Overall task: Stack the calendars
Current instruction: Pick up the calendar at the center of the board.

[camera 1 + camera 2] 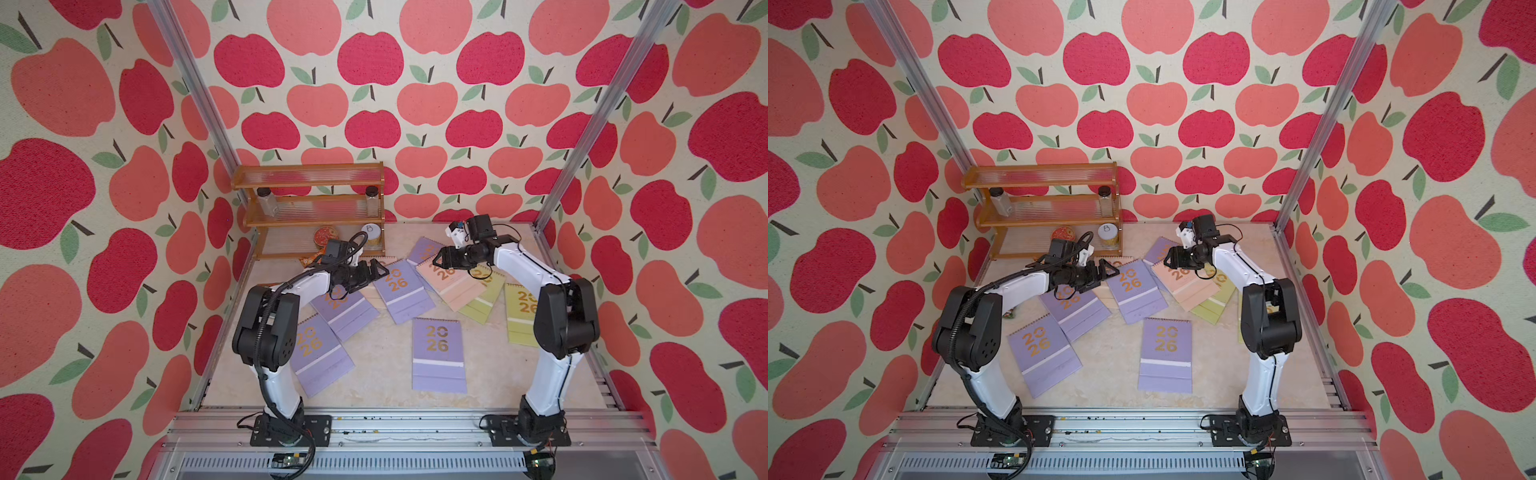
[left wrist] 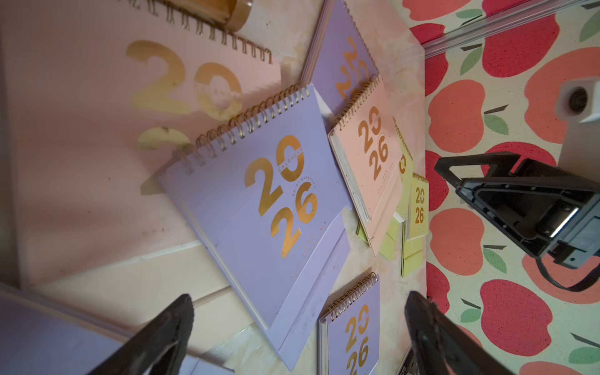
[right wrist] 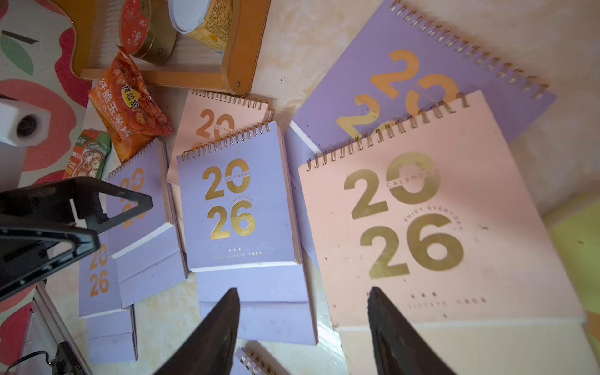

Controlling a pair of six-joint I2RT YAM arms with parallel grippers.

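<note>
The center lilac calendar has a side edge for my left gripper to grab. I will stack it from there, leaving the opposite edge for my right gripper.
Several calendars with gold "2026" numerals lie scattered and partly overlapping on the table. A lilac calendar point(image 1: 438, 357) lies alone at the centre front, and another lilac one point(image 1: 401, 291) lies behind it. A pale pink calendar point(image 1: 446, 282) overlaps a yellow-green calendar point(image 1: 482, 297). My left gripper point(image 1: 380, 270) hovers open above the left edge of the back lilac calendar point(image 2: 259, 201), with nothing between its fingers. My right gripper point(image 1: 438, 259) hovers open over the pale pink calendar point(image 3: 438, 211), and it is empty too.
A wooden rack point(image 1: 309, 208) with jars and tins stands at the back left. An orange snack packet point(image 3: 130, 104) and a green packet point(image 3: 87, 156) lie beside its foot. Apple-print walls close in the left, right and back; a metal rail point(image 1: 395, 424) runs along the front.
</note>
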